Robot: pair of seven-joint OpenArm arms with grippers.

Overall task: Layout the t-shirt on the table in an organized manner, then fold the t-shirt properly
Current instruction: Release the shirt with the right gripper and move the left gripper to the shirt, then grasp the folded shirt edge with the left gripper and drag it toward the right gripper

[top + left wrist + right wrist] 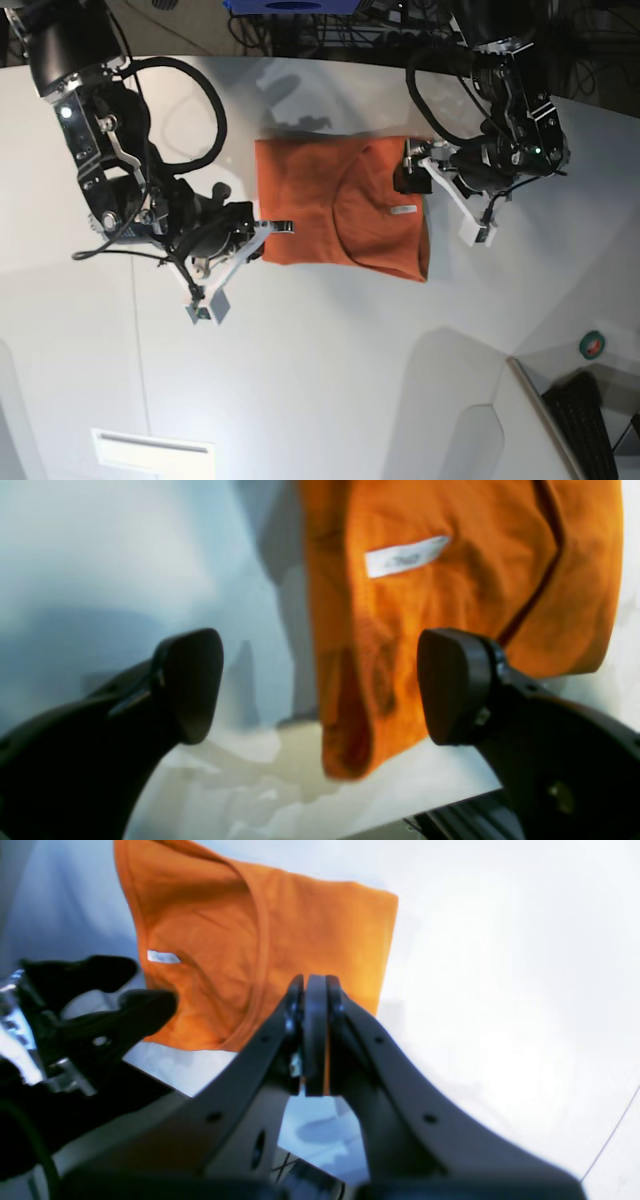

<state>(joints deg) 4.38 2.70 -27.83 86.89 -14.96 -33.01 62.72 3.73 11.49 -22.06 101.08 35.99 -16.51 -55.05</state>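
My left gripper's fingers hover above the t-shirt's folded edge and would miss the edge now, so it is too early to close. The gripper moves lower first.
The orange t-shirt point(340, 215) lies folded into a rectangle on the white table point(330, 370), neckline and white tag point(403, 209) facing up. My left gripper point(408, 170) hovers open at the shirt's collar end. In the left wrist view its black fingers point(192, 685) stand wide apart, with the t-shirt point(450, 590) and tag point(405, 556) just beyond and nothing between them. My right gripper point(315, 990) is shut at the opposite edge of the t-shirt point(300, 935), a thin orange strip showing between its pads. The right wrist view also shows the open left gripper point(127, 990).
A small white rectangular plate point(152, 450) lies near the table's front left. A black keyboard point(590, 420) and a small round green object point(592, 345) sit at the lower right, off the table. Cables run behind the far edge. A thin seam point(610, 1135) crosses the table.
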